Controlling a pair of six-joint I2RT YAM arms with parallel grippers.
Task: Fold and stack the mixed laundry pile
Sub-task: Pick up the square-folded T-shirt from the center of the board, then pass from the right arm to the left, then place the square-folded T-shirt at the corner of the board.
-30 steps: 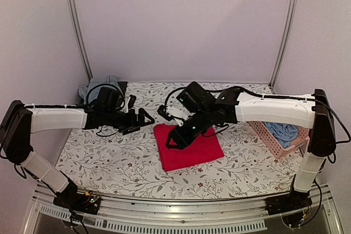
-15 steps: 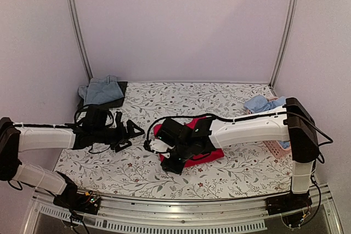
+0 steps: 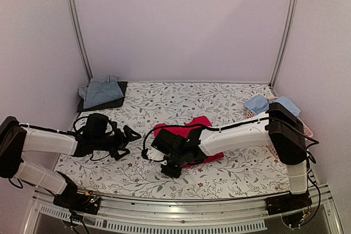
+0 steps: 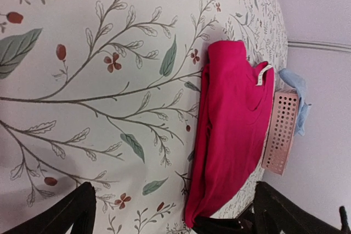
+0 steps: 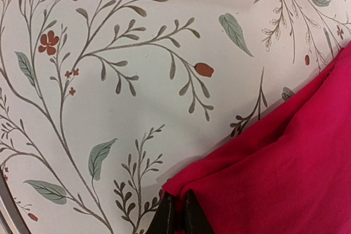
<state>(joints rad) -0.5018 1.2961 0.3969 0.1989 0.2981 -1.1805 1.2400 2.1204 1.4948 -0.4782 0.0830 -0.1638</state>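
Note:
My left gripper grabs the red garment's folded side edge (image 3: 157, 133) (image 4: 205, 103) next, layers together, to stack it folded on the blue-grey garment.
A bright red garment (image 3: 192, 135) lies folded mid-table on the floral tablecloth (image 3: 219, 100). My right gripper (image 3: 169, 169) is at its near-left corner. In the right wrist view the gripper (image 5: 176, 213) is shut, with the red garment's (image 5: 285, 163) corner edge pinched between its black fingers. My left gripper (image 3: 127, 140) hovers left of the garment, open and holding nothing. Its wrist view shows the red garment (image 4: 233, 124) ahead, between the spread fingers (image 4: 71, 217). A light blue cloth (image 3: 263, 103) drapes over the basket.
A pink slatted basket (image 3: 277, 116) stands at the right edge, seen also in the left wrist view as the basket (image 4: 279, 130). A folded blue-grey garment on a dark one (image 3: 101, 91) sits at the back left corner. Metal frame posts rise at both back corners.
My right gripper moved down to the red garment's near-left corner and closed on it. The left arm drew back toward the near left, still open. The garment's far edge dips at the neckline.

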